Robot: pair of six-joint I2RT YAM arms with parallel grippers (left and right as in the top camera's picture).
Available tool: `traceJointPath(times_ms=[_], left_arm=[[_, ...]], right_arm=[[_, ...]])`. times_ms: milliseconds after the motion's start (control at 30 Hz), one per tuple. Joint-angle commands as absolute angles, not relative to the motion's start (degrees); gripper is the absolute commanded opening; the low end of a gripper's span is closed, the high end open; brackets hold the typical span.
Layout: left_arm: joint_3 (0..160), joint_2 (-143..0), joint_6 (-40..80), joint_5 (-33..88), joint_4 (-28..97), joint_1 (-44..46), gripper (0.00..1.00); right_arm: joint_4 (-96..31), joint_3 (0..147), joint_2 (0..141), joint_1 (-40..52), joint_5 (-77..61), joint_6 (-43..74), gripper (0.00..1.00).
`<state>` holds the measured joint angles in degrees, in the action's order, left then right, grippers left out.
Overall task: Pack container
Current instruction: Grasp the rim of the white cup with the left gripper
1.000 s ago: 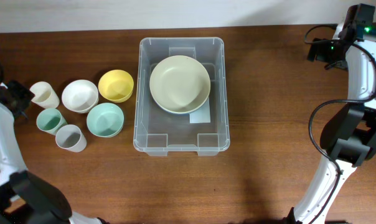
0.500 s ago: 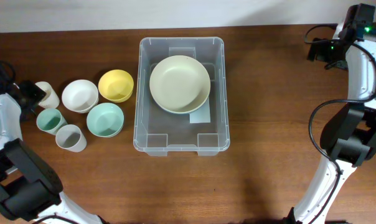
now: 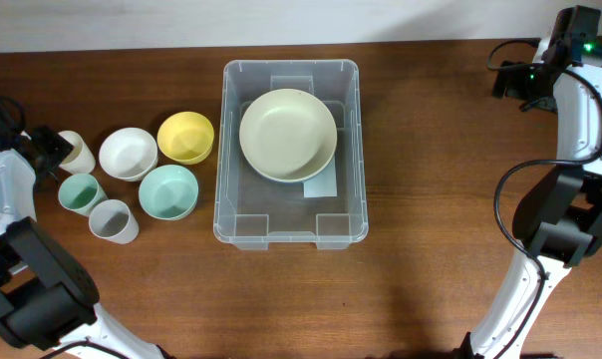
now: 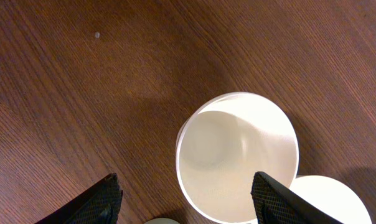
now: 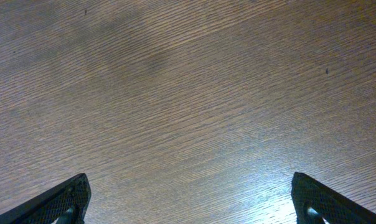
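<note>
My left gripper lowers, before it closes on the cream cup. The cup's rim is below the gripper's fingers, so closing now would miss the cup.
The clear container stands mid-table with a pale green plate lying in its far half. Left of it sit a cream cup, a white bowl, a yellow bowl, a mint bowl, a mint cup and a grey cup. My left gripper is open just left of the cream cup. In the left wrist view the cream cup lies just ahead of my left gripper, its near rim reaching between the fingertips. My right gripper hangs open over bare wood.
The right arm rises along the table's far right edge, its gripper near the back corner. The white bowl shows at the lower right of the left wrist view, close behind the cream cup.
My left gripper has moved right, up to the cream cup, and its jaws have closed partway. The right arm has not moved.
</note>
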<state>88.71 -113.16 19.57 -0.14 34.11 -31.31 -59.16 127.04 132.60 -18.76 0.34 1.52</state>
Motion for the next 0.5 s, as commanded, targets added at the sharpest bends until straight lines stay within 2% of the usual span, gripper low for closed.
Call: traceJointPath(times_ms=[0,467], left_arm=[[88.86,-113.69,19.66,0.69,33.89,-31.57,0.69],[88.86,-118.48,19.68,0.62,32.93,-31.57,0.69]], right_arm=[[-59.13,126.63,131.63,-18.76,0.23,2.22,0.99],[-59.13,126.63,131.63,-18.76,0.23,2.22,0.99]])
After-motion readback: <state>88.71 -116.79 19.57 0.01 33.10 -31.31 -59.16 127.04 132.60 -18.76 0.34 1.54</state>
